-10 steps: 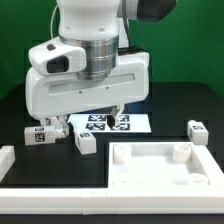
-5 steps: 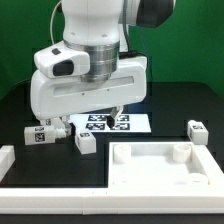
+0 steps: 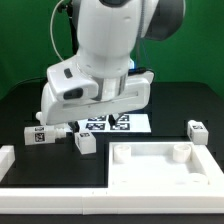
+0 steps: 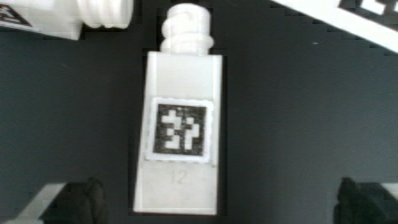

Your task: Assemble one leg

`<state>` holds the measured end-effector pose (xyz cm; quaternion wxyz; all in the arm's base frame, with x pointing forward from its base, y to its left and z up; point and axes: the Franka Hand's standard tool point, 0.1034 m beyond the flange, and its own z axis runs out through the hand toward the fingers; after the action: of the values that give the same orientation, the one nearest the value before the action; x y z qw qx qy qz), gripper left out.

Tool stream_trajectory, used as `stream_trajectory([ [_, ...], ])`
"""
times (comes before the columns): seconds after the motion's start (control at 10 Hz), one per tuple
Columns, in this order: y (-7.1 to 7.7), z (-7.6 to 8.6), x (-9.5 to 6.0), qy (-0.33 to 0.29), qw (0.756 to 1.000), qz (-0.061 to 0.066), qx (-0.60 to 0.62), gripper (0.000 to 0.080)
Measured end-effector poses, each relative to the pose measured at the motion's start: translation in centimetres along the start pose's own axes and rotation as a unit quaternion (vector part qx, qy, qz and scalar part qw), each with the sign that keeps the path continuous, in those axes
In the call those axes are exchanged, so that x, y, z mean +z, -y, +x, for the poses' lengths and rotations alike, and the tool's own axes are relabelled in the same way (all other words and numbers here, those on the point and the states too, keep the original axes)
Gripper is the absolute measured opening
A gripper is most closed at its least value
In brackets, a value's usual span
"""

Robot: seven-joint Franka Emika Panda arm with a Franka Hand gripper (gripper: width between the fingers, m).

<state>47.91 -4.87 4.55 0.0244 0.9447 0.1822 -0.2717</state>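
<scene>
My fingers, well above the tagged leg (image 3: 86,143), must lower before closing.
In the wrist view a leg (image 4: 180,125), a white oblong block with a black-and-white tag and a threaded end, lies on the black table between my open fingers. One dark fingertip (image 4: 80,200) stands on one side of it and the other on the opposite side, both apart from it. My gripper (image 4: 222,205) is open and empty. A second leg (image 4: 63,18) lies close by. In the exterior view my gripper (image 3: 96,122) hangs low over the legs at the left (image 3: 40,134), (image 3: 85,143). Another leg (image 3: 196,131) lies at the right.
The large white rimmed tabletop (image 3: 165,178) lies in front at the exterior view's right. The marker board (image 3: 112,123) lies behind the gripper, and its corner shows in the wrist view (image 4: 365,10). White frame pieces (image 3: 6,160) line the left and front edges.
The arm has turned and leaned toward the exterior view's right. The hand stays low over the left legs. No part has moved.
</scene>
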Motion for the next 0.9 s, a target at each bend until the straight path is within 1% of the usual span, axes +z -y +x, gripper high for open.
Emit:
stream_trajectory([
  [0.1,0.1,0.1,0.2,0.022,1.0,0.004,-0.001,0.0649],
  [0.2,0.2,-0.1,0.4,0.061,0.998,0.008,0.002,0.0649],
  [0.3,-0.5,0.5,0.7,0.091,0.996,-0.006,0.012,0.0649],
  [0.4,-0.9,0.5,1.3,0.118,0.993,-0.006,0.016,0.0649],
  [0.5,-1.2,0.3,1.7,0.139,0.99,-0.002,0.025,0.0649],
  [0.6,-0.9,0.3,1.8,0.158,0.987,0.001,0.023,0.0649],
  [0.7,-0.9,0.5,1.8,0.156,0.988,0.0,0.022,0.0649],
  [0.9,-1.0,0.4,2.0,0.159,0.987,0.0,0.026,0.0649],
])
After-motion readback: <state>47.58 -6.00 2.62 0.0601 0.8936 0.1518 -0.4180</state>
